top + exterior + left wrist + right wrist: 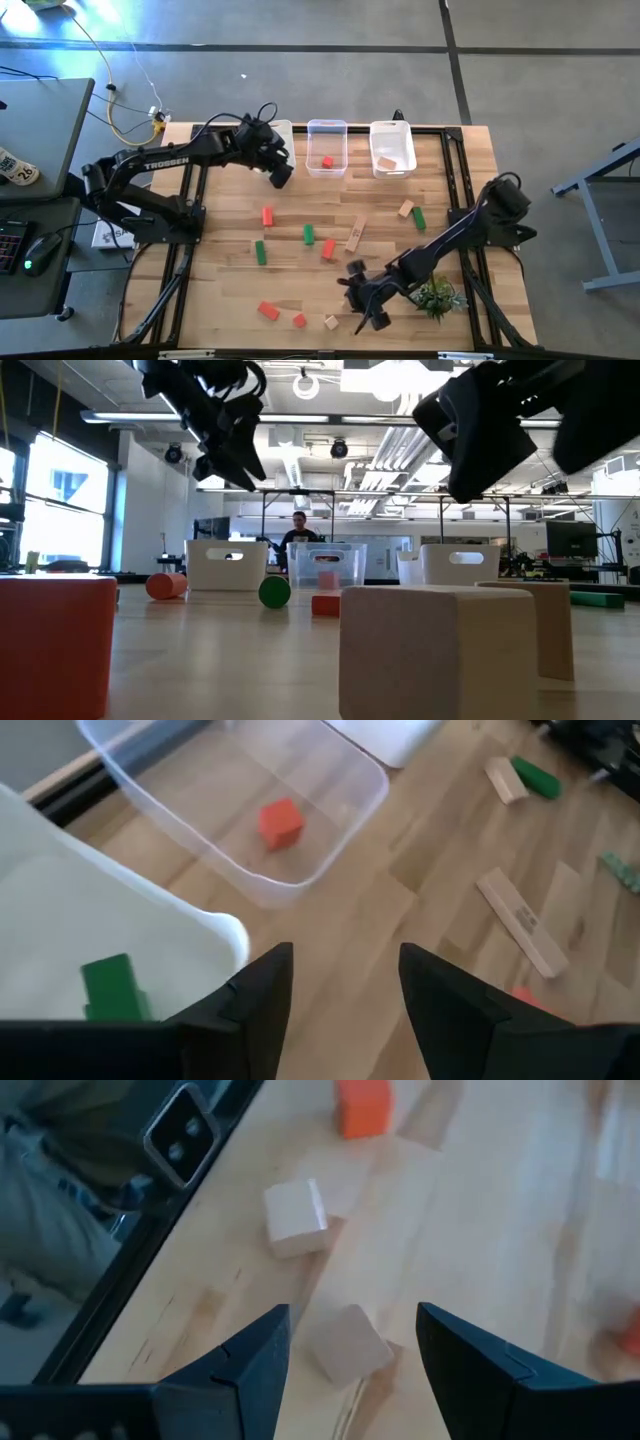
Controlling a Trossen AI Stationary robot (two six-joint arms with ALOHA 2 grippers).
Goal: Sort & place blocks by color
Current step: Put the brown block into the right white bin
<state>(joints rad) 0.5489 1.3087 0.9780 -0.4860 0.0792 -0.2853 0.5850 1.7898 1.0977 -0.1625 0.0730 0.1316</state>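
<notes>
I would miss if I closed now, because the fingers of my right gripper are high above the tan cube [350, 1345] and should first go down.
Red, green and tan blocks lie scattered on the wooden table [220, 300]. My left gripper [281, 172] [345, 960] hangs open over the near rim of the left white bin [120, 910], which holds a green block [115, 988]. The clear middle bin [326, 135] holds a red cube [281, 822]; the right white bin [392, 135] holds a tan block [386, 162]. My right gripper [366, 308] [352, 1320] is open near the table's near edge, raised over a tan cube [347, 1342] that shows between its fingers without touching them. A second tan cube [295, 1217] and a red block [362, 1105] lie just beyond.
A small green plant [438, 296] stands beside my right arm near the table's near right corner. A long tan bar [356, 233] lies mid-table among red and green blocks [309, 234]. A person [298, 530] shows far behind the bins. A desk with a mouse stands off the table's left.
</notes>
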